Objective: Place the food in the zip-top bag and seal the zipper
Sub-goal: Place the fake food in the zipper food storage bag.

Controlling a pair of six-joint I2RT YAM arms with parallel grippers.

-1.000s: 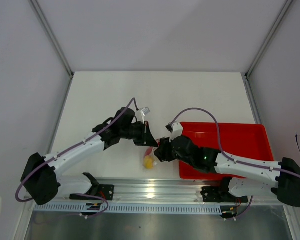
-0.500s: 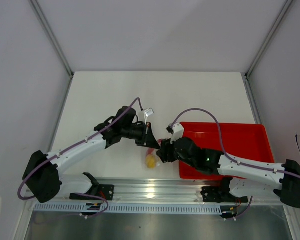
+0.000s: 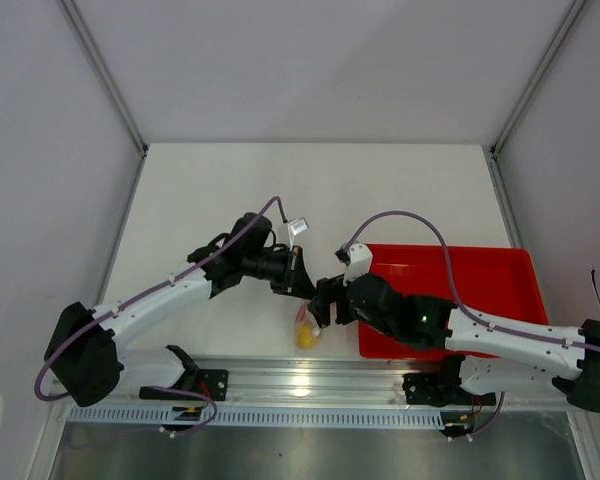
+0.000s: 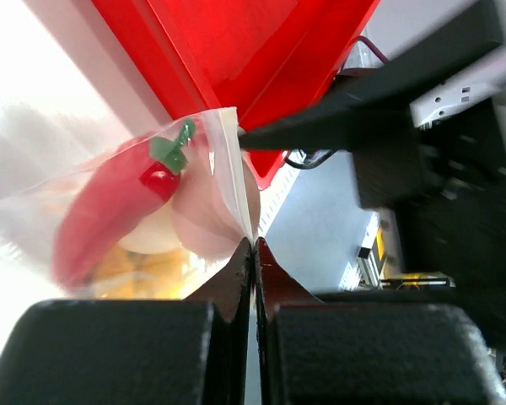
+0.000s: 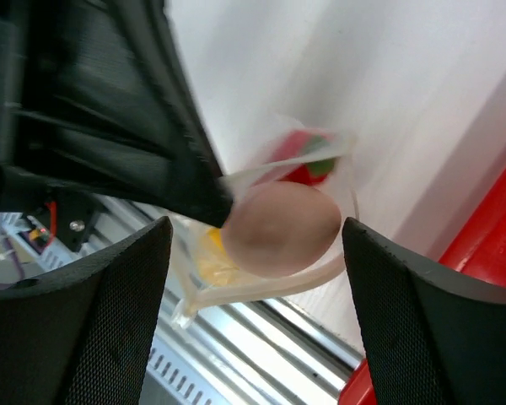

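Note:
I need to grab the zip-top bag's free zipper-rim corner near the metal bar (image 3: 317, 341) (image 5: 185, 312) with my right gripper next. This will leave the bag's adjoining rim free for my left gripper to seal.
My left gripper (image 3: 301, 285) (image 4: 254, 245) is shut on the top edge of the clear zip-top bag (image 3: 305, 328) (image 4: 84, 194), which hangs open from it near the table's front edge. Inside the bag I see a yellow ball of food (image 3: 304, 335) (image 5: 209, 253), a red pepper (image 4: 110, 207) and a whitish piece. My right gripper (image 3: 321, 304) (image 5: 255, 228) stands open at the bag's mouth. A cream egg (image 5: 282, 228) lies between its fingers, touching neither, just inside the pale zipper rim (image 5: 261, 285).
The red tray (image 3: 480, 290) lies to the right of the bag, under my right arm. The metal rail (image 3: 300, 385) runs along the table's front edge, just below the bag. My two grippers are very close together.
My right gripper has opened wide and let go of the cream egg at the bag's mouth. The bag with the yellow ball hangs a little lower and further right.

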